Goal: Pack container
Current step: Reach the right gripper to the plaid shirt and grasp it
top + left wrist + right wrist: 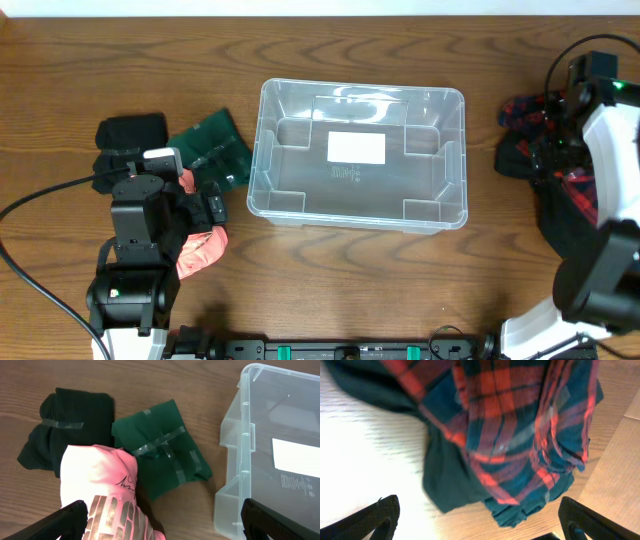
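Observation:
My right gripper grabs the navy plaid garment by its bunched middle (492, 427) next. This leaves the garment's ends free to settle in the container.
The clear plastic container (258, 150) stands empty in the middle of the table, a white label on its base; its left wall shows in the left wrist view (241, 435). My left gripper (162, 527) is open, high over a pink garment with gold lettering (107, 490), with nothing between its fingers (195, 210). A folded green garment with tape (162, 452) and a black taped bundle (70, 425) lie just beyond it. My right gripper (480, 527) is open above a red-and-blue plaid garment (520, 425) right of the container (525, 115).
A dark garment (450, 480) lies under the plaid one. The black cable (40, 200) of the left arm runs across the table's left side. Both arm bases stand at the front edge.

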Robot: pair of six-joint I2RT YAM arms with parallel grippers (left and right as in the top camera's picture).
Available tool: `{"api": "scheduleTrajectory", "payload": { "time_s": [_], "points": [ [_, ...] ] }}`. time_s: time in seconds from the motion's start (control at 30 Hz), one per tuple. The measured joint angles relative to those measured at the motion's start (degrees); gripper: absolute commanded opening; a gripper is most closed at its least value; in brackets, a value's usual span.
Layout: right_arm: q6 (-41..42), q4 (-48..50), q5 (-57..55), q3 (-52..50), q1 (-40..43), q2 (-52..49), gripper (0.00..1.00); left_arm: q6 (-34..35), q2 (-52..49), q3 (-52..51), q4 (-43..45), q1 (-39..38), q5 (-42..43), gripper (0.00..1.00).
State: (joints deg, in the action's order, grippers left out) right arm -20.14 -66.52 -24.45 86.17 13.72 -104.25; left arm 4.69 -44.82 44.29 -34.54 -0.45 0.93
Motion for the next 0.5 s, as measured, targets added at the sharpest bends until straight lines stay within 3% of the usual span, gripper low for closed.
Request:
{"api": "scheduleTrajectory", "payload": {
  "time_s": [0.3, 0.4, 0.5],
  "points": [
    [2.8, 4.0, -3.7, 0.0, 3.2, -9.5, 0.98, 0.0, 0.0, 0.0, 0.0, 0.0, 0.0, 0.98],
    [3.6, 4.9, -3.9, 0.0, 4.1, -11.3, 0.83, 0.0, 0.0, 0.0, 0.0, 0.0, 0.0, 0.98],
    [4.9, 5.9, -4.0, -0.1, 4.0, -11.7, 0.48, 0.0, 0.0, 0.0, 0.0, 0.0, 0.0, 0.98]
  ]
}}
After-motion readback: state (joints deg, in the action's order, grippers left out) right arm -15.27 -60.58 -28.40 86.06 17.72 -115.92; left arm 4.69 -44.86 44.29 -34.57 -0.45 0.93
